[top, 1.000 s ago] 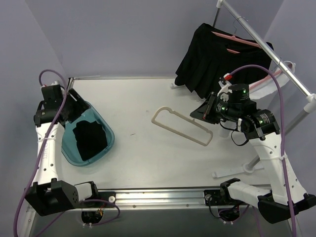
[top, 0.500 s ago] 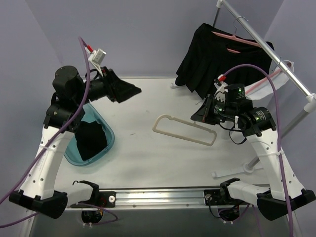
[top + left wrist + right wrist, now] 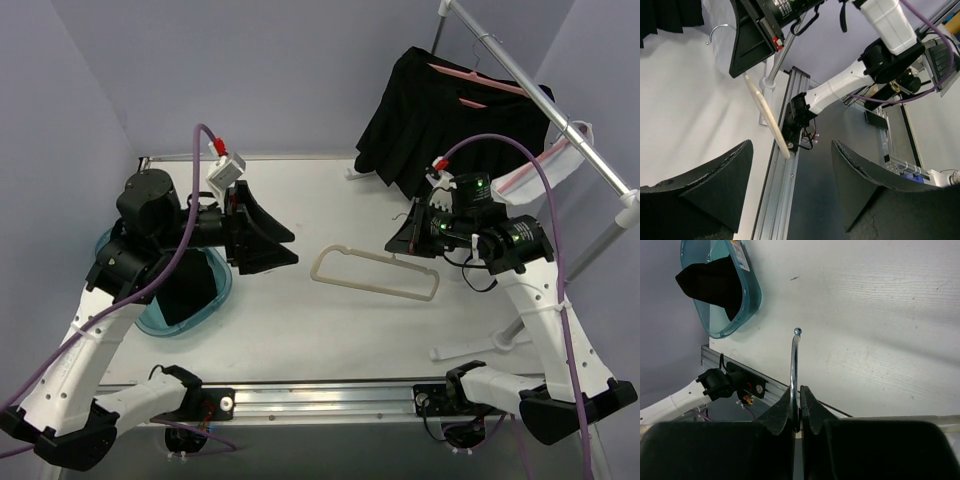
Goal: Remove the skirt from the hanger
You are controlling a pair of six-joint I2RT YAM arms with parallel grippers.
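I should next use my left gripper to grab the cream hanger (image 3: 375,272) by the end of its frame nearest the basket. The hanger's metal hook then stays free for the rack pole.
My right gripper (image 3: 402,238) is shut on the metal hook (image 3: 795,365) of a bare cream hanger (image 3: 375,272), whose frame hangs above the table. The hanger also shows in the left wrist view (image 3: 765,112), under the right gripper (image 3: 752,40). My left gripper (image 3: 288,250) is open and empty, raised over the table left of the hanger and pointing at it; its jaws stand wide apart in the left wrist view (image 3: 791,150). A black skirt (image 3: 185,285) lies in the teal basket (image 3: 222,290). More black skirts (image 3: 430,115) hang on pink hangers (image 3: 470,75) at the back right.
The metal rack pole (image 3: 560,115) runs along the back right, with a white garment on a pink hanger (image 3: 545,170) on it. The rack's white foot (image 3: 480,345) stands on the table at the front right. A metal rail (image 3: 320,395) edges the table front. The basket also shows in the right wrist view (image 3: 747,290).
My left arm has lifted off the basket and swung right over the table, its gripper open. My right gripper has shifted slightly down.
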